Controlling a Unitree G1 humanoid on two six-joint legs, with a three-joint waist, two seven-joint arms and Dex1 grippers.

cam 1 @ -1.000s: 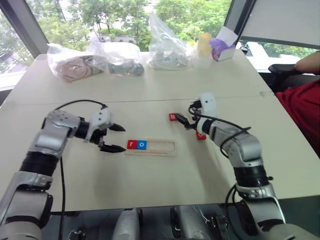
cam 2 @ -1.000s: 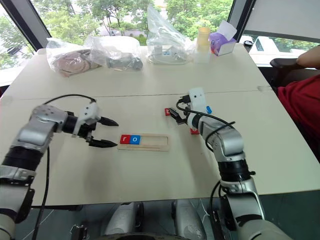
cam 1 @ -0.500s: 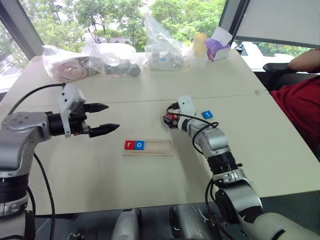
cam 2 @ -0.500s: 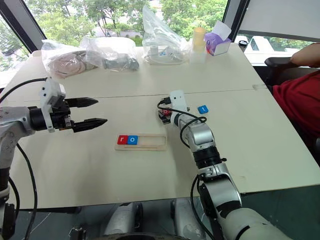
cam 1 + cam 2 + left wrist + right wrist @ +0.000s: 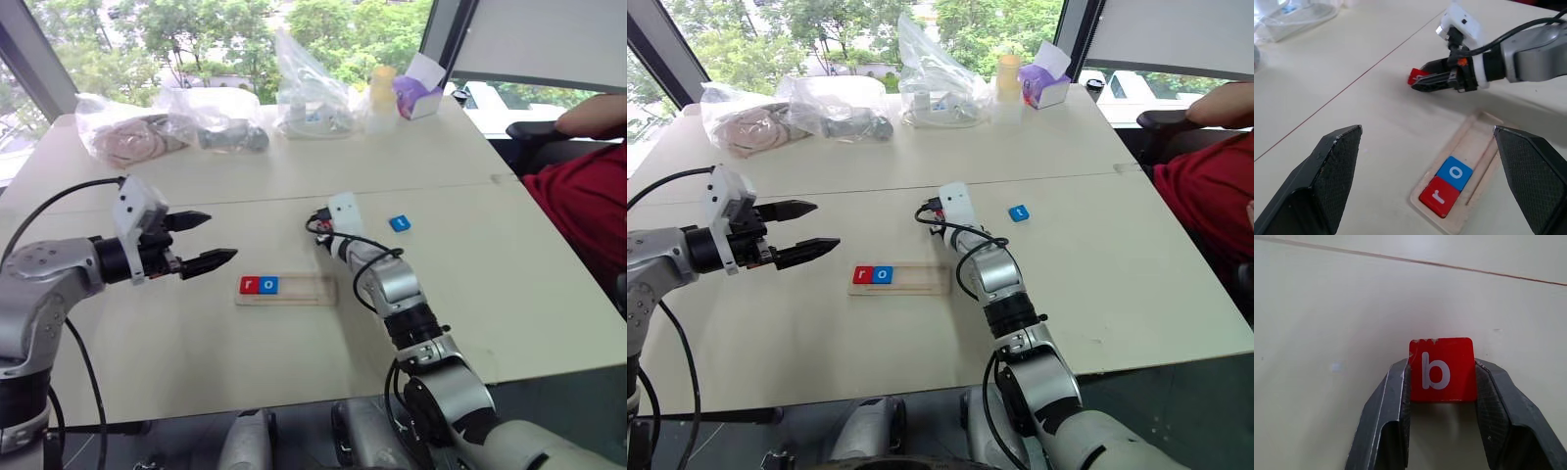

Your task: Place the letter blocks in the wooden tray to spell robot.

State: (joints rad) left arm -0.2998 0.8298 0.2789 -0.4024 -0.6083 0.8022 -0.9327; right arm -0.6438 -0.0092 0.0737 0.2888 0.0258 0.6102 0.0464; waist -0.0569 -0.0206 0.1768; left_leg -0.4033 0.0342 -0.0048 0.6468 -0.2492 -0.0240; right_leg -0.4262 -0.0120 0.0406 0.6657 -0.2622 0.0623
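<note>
The red b block is hanging behind the wooden tray (image 5: pixel 304 291), and it's too early to let go because the block isn't yet over the bare table to the right of the tray. My right gripper needs to move the block about 17 cm across, to that spot right of the tray, and about 1 cm down before letting go.
The wooden tray (image 5: pixel 304 291) lies mid-table with a red r block (image 5: pixel 249 285) and a blue o block (image 5: pixel 269 285) at its left end. Just behind the tray, my right gripper (image 5: pixel 1441 366) is shut on a red b block (image 5: pixel 1441 369), one finger on each side, low at the table top; the same red b block (image 5: pixel 1415 77) shows in the left wrist view. A blue t block (image 5: pixel 398 223) lies flat to the right of that gripper. My left gripper (image 5: pixel 221 236) hangs open and empty above the table, left of the tray.
Several clear plastic bags (image 5: pixel 312 90), a pale bottle (image 5: pixel 383 93) and a purple box (image 5: pixel 417 90) line the table's far edge. A person in a red top (image 5: pixel 583 201) sits at the right side. Bare table lies in front of the tray.
My right gripper has slid left and shut on the red b block. My left gripper has risen and drawn back from the tray's left end, still open. The head camera has shifted.
</note>
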